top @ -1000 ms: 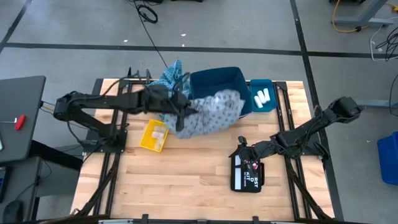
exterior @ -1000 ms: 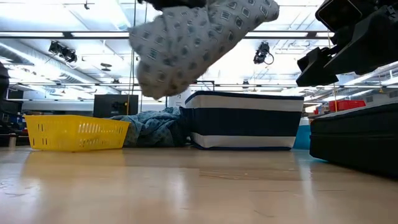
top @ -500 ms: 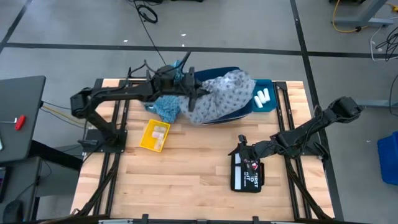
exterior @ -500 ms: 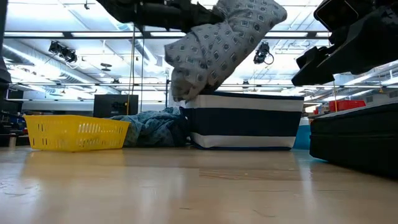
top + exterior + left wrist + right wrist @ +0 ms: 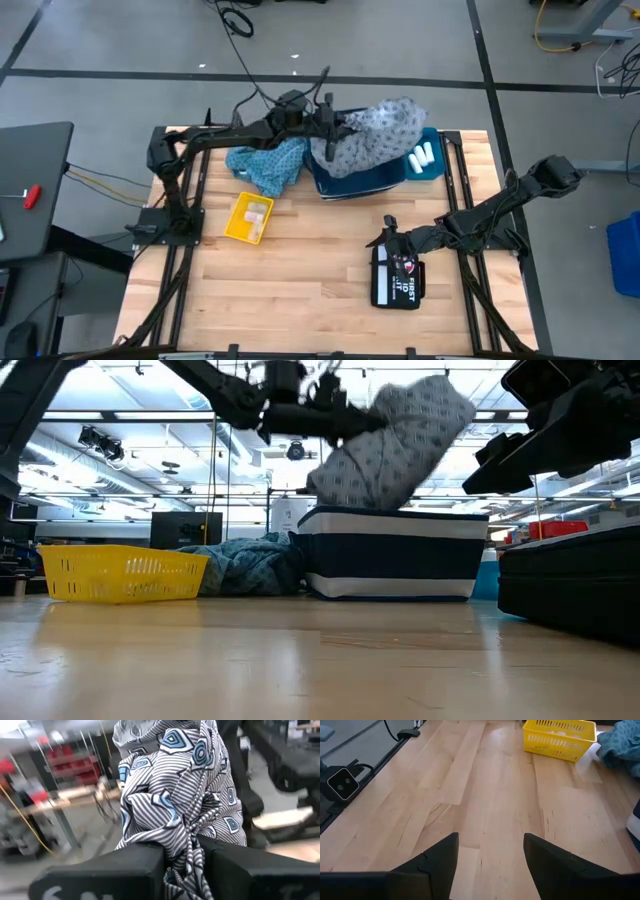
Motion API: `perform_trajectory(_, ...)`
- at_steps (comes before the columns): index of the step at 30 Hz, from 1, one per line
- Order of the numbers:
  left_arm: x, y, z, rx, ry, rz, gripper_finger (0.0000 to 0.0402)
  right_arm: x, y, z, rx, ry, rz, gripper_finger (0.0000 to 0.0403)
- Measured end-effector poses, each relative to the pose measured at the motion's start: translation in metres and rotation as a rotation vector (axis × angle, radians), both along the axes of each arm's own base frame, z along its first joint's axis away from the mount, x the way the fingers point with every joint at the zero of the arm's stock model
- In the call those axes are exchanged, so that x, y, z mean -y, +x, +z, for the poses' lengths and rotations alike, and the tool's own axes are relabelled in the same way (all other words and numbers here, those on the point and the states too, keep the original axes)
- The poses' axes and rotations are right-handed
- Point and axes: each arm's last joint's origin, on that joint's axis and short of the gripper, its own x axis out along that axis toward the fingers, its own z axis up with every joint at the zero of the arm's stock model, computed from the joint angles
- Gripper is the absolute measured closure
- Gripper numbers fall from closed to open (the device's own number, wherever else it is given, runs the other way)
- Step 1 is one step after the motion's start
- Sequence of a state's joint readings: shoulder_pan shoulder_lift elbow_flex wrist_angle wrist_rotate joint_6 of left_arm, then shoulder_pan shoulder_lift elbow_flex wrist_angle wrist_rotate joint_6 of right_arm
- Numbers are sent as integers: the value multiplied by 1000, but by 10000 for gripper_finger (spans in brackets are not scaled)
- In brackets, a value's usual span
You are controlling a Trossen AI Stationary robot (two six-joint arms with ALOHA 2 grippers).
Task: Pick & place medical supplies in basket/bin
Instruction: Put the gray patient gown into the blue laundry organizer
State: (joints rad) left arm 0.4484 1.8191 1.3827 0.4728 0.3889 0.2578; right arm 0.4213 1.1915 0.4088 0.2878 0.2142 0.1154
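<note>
The pale cloth hangs past the dark blue bin's (image 5: 360, 178) far rim and would fall partly outside if my left gripper let go now, so my left gripper should keep holding it until it is lower.
A pale patterned cloth (image 5: 372, 135) hangs bunched over the dark blue bin (image 5: 360, 178) at the table's far side, with my left gripper (image 5: 332, 130) shut on it. A second, bluer cloth (image 5: 266, 165) lies crumpled on the table left of the bin. White rolls (image 5: 422, 156) lie in a small teal tray right of the bin. Over the table's right half my right gripper (image 5: 490, 855) stands open with nothing between its fingers. My left gripper pinches a gathered bunch of the pale cloth (image 5: 187, 852) between its two fingers, several layers drawn into a twist. The fingers come level from the table's left. The cloth (image 5: 400, 450) hangs slack in a lump beyond the fingers, its lower part at the bin's rim.
A yellow basket (image 5: 247, 218) with small items sits on the table's left half. A black first-aid pouch (image 5: 396, 275) lies under the right arm. Bare wood fills the near half of the table (image 5: 300, 300).
My left gripper has swung toward the table's right and far edge, carrying the pale cloth from beside the yellow basket to above the blue bin. The cloth stayed bunched and lifted; the bluer cloth behind it is uncovered.
</note>
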Motion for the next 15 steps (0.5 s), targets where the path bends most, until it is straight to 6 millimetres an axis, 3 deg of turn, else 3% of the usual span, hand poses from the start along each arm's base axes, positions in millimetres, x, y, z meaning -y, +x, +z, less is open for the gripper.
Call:
perform_trajectory(5,-10,7,-32,-125,-67,18,358,0,0,0,0,1,-1,170)
perform_trajectory(15,-30,-8,-60,-389,-167,160,358,0,0,0,0,1,-1,170)
